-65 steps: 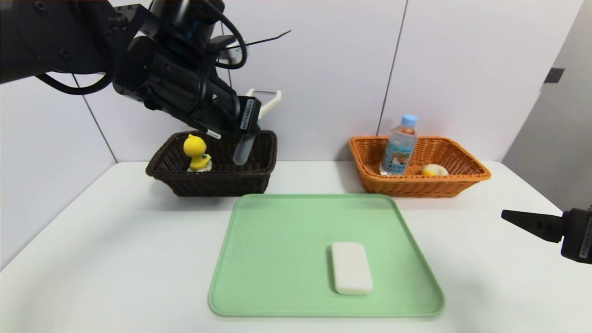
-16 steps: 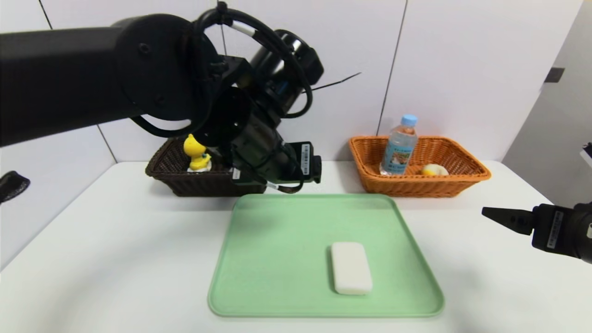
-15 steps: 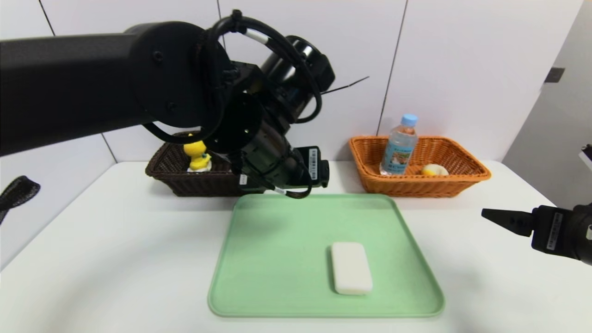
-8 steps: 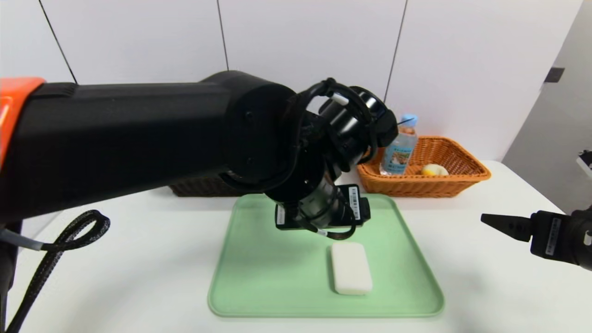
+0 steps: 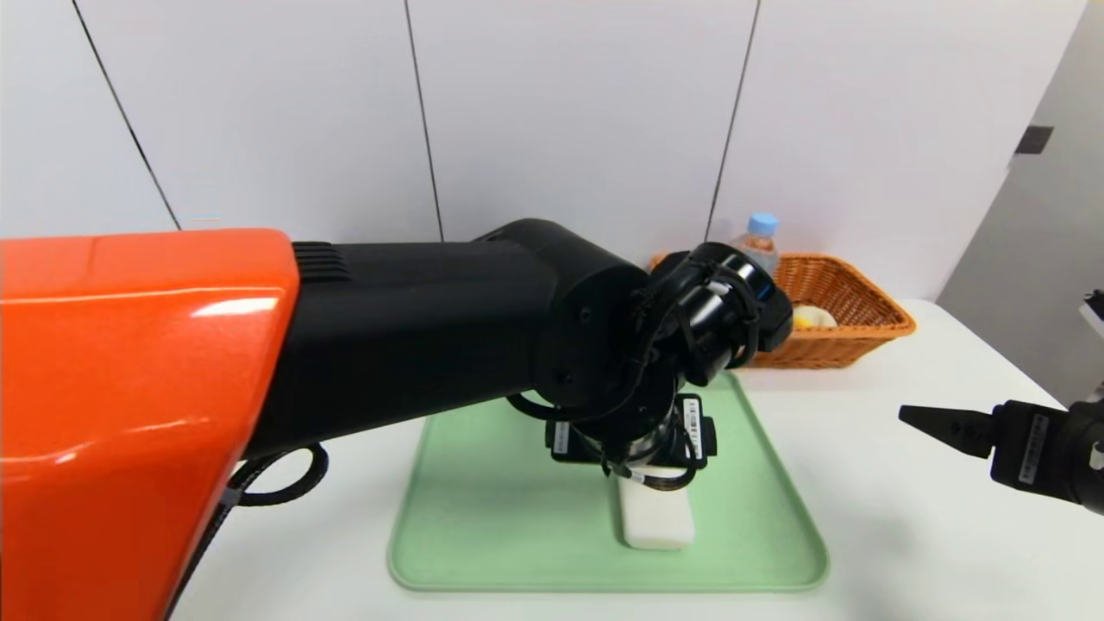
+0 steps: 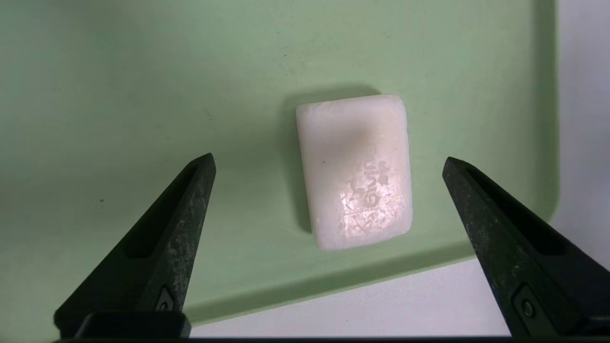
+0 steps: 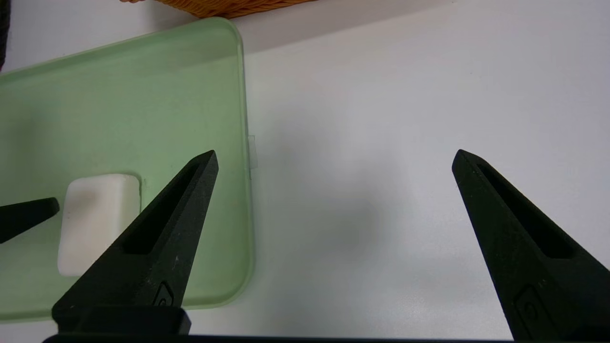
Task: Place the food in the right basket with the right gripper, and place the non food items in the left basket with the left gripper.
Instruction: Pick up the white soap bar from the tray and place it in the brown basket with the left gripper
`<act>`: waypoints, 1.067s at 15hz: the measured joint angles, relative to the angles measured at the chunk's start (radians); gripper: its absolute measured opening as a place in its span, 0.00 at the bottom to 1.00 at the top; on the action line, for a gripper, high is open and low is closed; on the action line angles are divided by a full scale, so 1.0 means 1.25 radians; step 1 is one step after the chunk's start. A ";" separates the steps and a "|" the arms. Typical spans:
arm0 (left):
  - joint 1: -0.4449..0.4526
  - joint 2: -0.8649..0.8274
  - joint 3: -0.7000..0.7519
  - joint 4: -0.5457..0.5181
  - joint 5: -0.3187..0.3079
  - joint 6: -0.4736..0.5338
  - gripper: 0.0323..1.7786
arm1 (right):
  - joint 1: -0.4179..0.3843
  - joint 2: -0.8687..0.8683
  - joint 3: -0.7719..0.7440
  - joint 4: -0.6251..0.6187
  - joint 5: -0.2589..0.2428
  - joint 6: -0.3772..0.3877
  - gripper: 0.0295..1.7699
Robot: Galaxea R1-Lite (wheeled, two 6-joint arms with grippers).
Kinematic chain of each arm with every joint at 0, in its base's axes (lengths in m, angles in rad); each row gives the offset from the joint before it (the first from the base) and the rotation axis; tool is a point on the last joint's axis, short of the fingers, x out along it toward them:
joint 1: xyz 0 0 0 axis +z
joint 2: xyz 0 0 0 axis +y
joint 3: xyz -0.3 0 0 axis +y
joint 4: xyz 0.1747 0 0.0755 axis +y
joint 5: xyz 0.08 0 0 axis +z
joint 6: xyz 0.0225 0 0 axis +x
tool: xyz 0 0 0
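Observation:
My left gripper grabs the white bar (image 6: pixel 355 171) by its long sides next, since it is narrow across its middle but nearly spans my open fingers lengthwise.
A white bar (image 5: pixel 657 528) (image 6: pixel 355 171) lies on the green tray (image 5: pixel 483 517) in its front half, just right of centre. My left gripper (image 6: pixel 329 158) hangs open just above it, one finger on each long side and neither touching. In the head view the wrist hides those fingers and the bar's far end. The left basket is hidden behind my left arm (image 5: pixel 414 328). The orange right basket (image 5: pixel 867 332) at the back right holds the water bottle (image 5: pixel 762 228) and the bun (image 5: pixel 811 317). My right gripper (image 5: pixel 940 424) (image 7: pixel 334 153) stands open and empty over bare table, right of the tray.
The green tray (image 6: pixel 143 95) (image 7: pixel 119 95) fills the middle of the white table (image 5: pixel 906 535). In the right wrist view the bar (image 7: pixel 95 219) shows beside one left fingertip (image 7: pixel 28 216). White wall panels stand behind the baskets.
My left arm has swung from the dark basket to the tray and come down over the white bar, now covering that basket. The right gripper has hardly moved.

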 joint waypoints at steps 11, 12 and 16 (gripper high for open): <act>-0.034 0.064 0.000 -0.033 0.053 0.045 0.95 | 0.000 0.002 0.017 0.000 0.001 0.003 0.96; -0.036 0.066 0.000 -0.033 0.053 0.044 0.95 | 0.001 0.001 0.017 0.000 0.001 0.003 0.96; -0.044 0.073 0.000 -0.033 0.073 0.045 0.95 | 0.001 0.001 0.016 0.000 0.001 0.002 0.96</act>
